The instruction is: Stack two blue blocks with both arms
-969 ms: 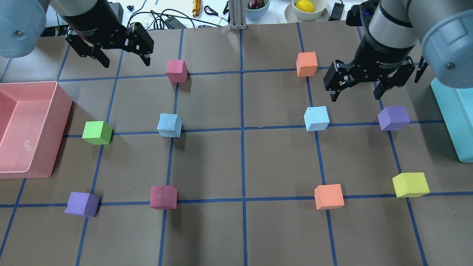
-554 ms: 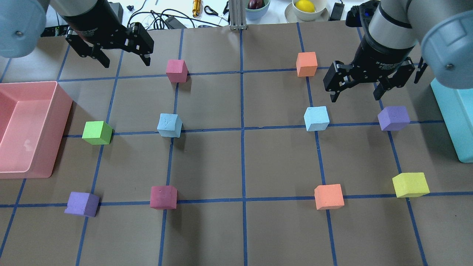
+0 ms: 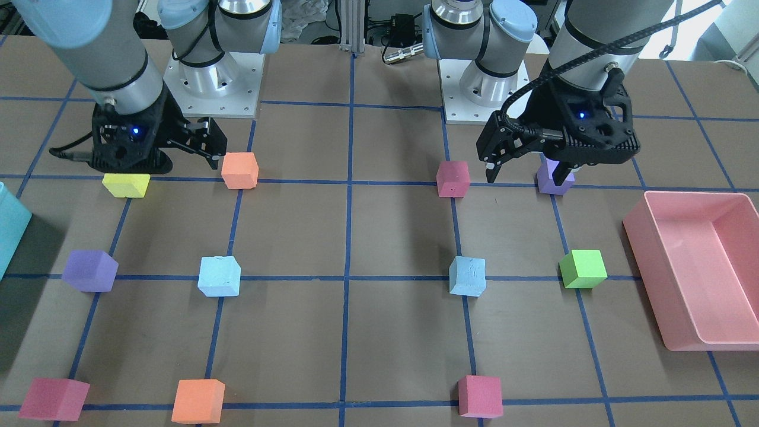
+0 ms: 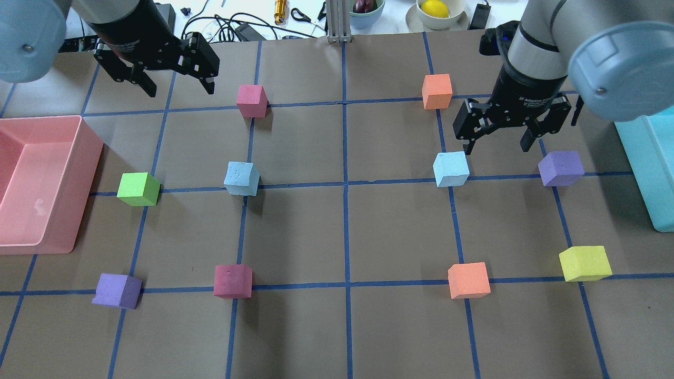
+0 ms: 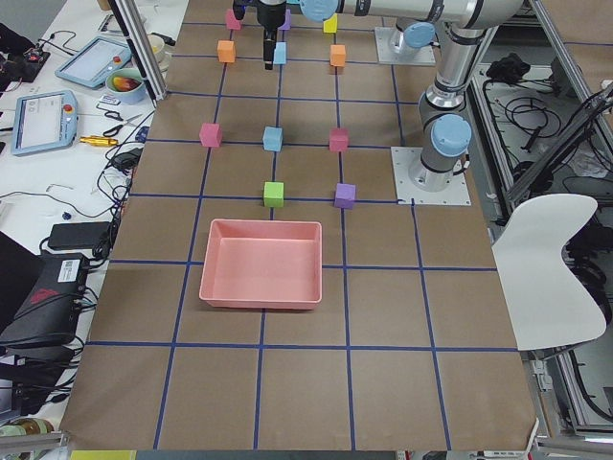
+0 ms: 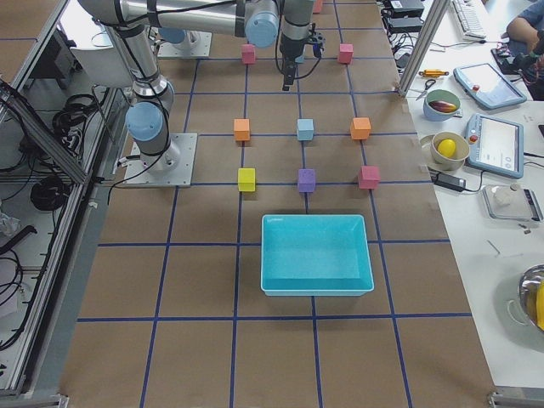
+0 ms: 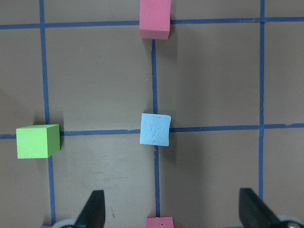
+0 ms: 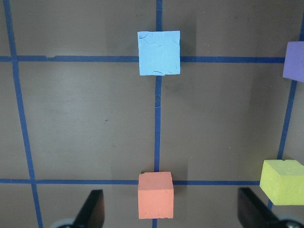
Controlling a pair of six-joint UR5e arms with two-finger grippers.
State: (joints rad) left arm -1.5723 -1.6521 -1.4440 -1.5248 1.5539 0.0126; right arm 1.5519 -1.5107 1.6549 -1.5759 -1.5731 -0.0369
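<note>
My right gripper will next grab the pale blue block beside the orange cubes by its opposite sides. Then the two blue blocks can be stacked.
Two pale blue blocks rest on the brown table, one on each side of the centre line. The left blue block [image 4: 241,179] also shows mid-frame in the left wrist view [image 7: 155,129]. The right blue block [image 4: 451,169] shows near the top of the right wrist view [image 8: 159,52]. My left gripper [image 4: 179,87] is open and empty, held high near the far left. My right gripper [image 4: 497,146] is open and empty, hovering just beyond and right of the right blue block. Both blocks also show in the front view [image 3: 467,276] [image 3: 219,276].
A pink bin [image 4: 79,158] stands at the left edge and a teal bin [image 4: 642,173] at the right edge. Loose cubes lie on the grid: green [image 4: 138,189], purple [image 4: 561,168], orange [image 4: 436,91], pink [image 4: 251,100], yellow [image 4: 584,262] and others.
My right gripper has moved down a little, closer to the right blue block, still open. The left gripper and all blocks have not moved.
</note>
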